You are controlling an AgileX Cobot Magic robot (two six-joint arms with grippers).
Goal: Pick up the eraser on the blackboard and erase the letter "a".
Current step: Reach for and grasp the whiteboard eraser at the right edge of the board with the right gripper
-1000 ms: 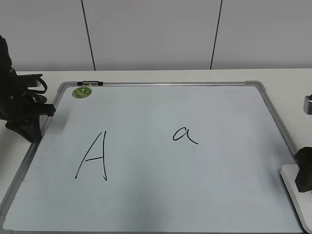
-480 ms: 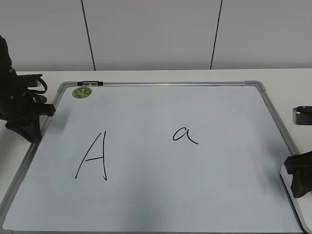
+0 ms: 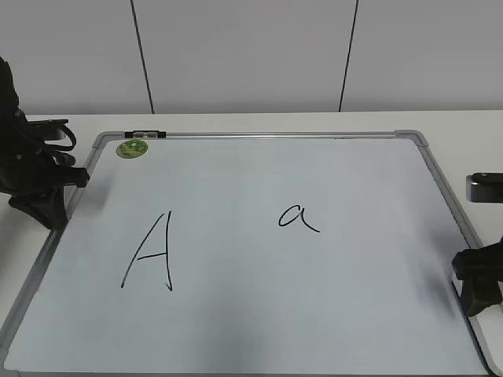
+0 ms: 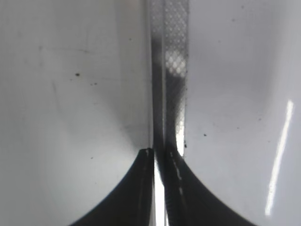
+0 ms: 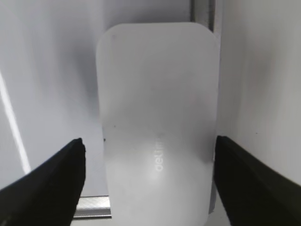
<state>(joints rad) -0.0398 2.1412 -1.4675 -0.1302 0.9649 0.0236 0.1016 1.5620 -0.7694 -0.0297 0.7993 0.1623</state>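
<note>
I will next grab the white eraser by its long side edges with my right gripper to erase the letter "a", because the eraser is narrow across but longer than my open fingers.
The whiteboard [image 3: 259,135] lies flat on the table, with the small letter "a" [image 3: 297,217] right of centre. The white eraser [image 5: 157,94] lies across the board's right frame, seen in the right wrist view. My right gripper [image 5: 149,143] is open, with one jaw on each side of the eraser and a gap at the left jaw only. In the exterior view the right gripper [image 3: 478,284] is at the board's lower right edge and hides most of the eraser. My left gripper [image 4: 160,153] is shut and empty over the board's left frame [image 4: 169,70], and it also shows at the left in the exterior view [image 3: 47,200].
A large capital "A" [image 3: 151,251] is drawn left of centre. A round green magnet [image 3: 132,148] sits at the board's far left corner, beside a small black clip [image 3: 145,134] on the frame. White wall panels stand behind the table.
My right gripper has shifted left along the board's right edge and now covers the eraser in the exterior view. The left arm has not moved.
</note>
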